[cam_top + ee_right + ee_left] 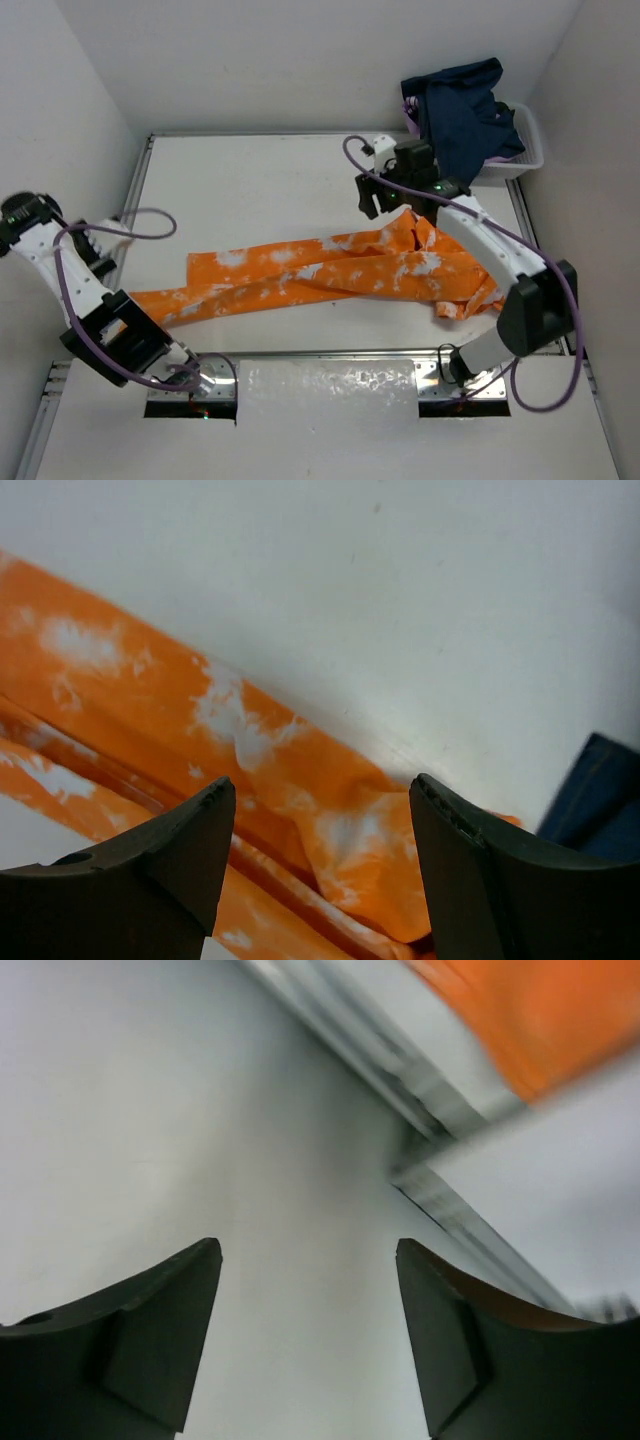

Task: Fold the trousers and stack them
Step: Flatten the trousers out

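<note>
The legs of the orange trousers need to be spread apart for folding, so the left gripper needs to grab the orange trousers' far leg by its end corner next.
The orange cloth with white tie-dye splotches lies stretched across the table, a bunched end at the right. My right gripper hovers open over the cloth's far edge near the right end. In the right wrist view the open gripper is above the orange cloth, with nothing between its fingers. My left gripper is raised over the table's left edge, clear of the cloth. In the left wrist view it is open and empty over a white surface, with the cloth at the top right.
A white basket at the back right holds dark navy clothes, which also show in the right wrist view. A metal rail runs along the table's front edge. White walls close in on both sides.
</note>
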`<state>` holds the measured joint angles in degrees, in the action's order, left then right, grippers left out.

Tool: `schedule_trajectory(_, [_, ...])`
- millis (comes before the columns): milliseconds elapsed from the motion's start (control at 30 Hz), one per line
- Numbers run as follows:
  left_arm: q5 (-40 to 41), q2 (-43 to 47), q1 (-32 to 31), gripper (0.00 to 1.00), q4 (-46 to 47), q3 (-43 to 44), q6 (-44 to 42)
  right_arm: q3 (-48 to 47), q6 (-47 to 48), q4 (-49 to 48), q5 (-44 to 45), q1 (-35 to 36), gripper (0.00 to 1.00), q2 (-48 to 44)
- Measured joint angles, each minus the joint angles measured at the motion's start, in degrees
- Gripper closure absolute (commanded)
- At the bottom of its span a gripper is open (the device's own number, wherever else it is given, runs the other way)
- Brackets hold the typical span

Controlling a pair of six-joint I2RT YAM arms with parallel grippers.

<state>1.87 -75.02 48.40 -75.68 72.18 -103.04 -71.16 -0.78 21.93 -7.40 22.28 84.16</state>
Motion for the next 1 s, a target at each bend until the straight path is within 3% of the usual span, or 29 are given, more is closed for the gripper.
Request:
schedule_trajectory(67, [-5.88, -1.92, -2.89, 0.34, 1.86, 7.85, 7.21, 0.0, 0.22, 1.53, -0.22, 0.81, 0.33, 4.26])
schedule_trajectory(133, [-9.33, -3.5, -11.37, 0.34, 6.08, 11.06, 16.57, -0.15, 0.24, 3.48, -0.15, 1.11, 0.34, 8.02])
schedule_trajectory(233, [-14.71, -5.95, -27.41, 0.15, 13.16, 6.36, 29.97, -3.43, 0.11, 9.22, 0.96, 1.03, 0.33, 13.25])
schedule_trajectory(267, [-16.68, -7.06, -31.1, 0.01, 15.08, 3.65, 33.68, -5.25, 0.02, 11.1, 1.53, 0.79, 0.32, 14.75])
schedule_trajectory(300, [-18.23, -8.76, -33.73, 0.0, 16.35, 0.76, 37.51, -7.45, -0.22, 13.2, 2.16, 0.42, 0.32, 16.28])
schedule_trajectory(500, [-20.04, -17.84, -34.82, 0.0, 21.16, -5.25, 50.07, -6.51, -5.49, 16.04, 4.76, -9.01, 0.27, 13.29])
schedule_trajectory(633, [-16.76, -20.15, -34.84, 0.0, 26.88, -7.41, 53.4, 1.36, -9.7, 16.59, 8.7, -18.49, 0.25, 5.31])
schedule_trajectory(767, [-15.06, -24.74, -34.95, 0.0, 31.76, -9.57, 54.66, 5.44, -11.61, 17.77, 13.46, -21.53, 0.24, -0.5])
schedule_trajectory(867, [-13.92, -26.84, -35.19, 0.15, 34.4, -11.13, 55.21, 7.43, -13.25, 17.81, 15.17, -23.91, 0.24, -3.54])
schedule_trajectory(900, [-13.68, -27.12, -35.32, 0.35, 34.86, -11.06, 55.19, 8.11, -13.84, 17.84, 15.56, -25.35, 0.23, -4.46])
schedule_trajectory(967, [-12.76, -27.63, -35.32, 0.62, 35.76, -10.91, 54.8, 9.66, -15.39, 17.64, 16.46, -28.87, 0.21, -6.84])
schedule_trajectory(1000, [-13.07, -27.87, -35.34, 0.94, 35.95, -10.67, 54.49, 10.47, -16.06, 17.55, 16.81, -30.69, 0.21, -8.13])
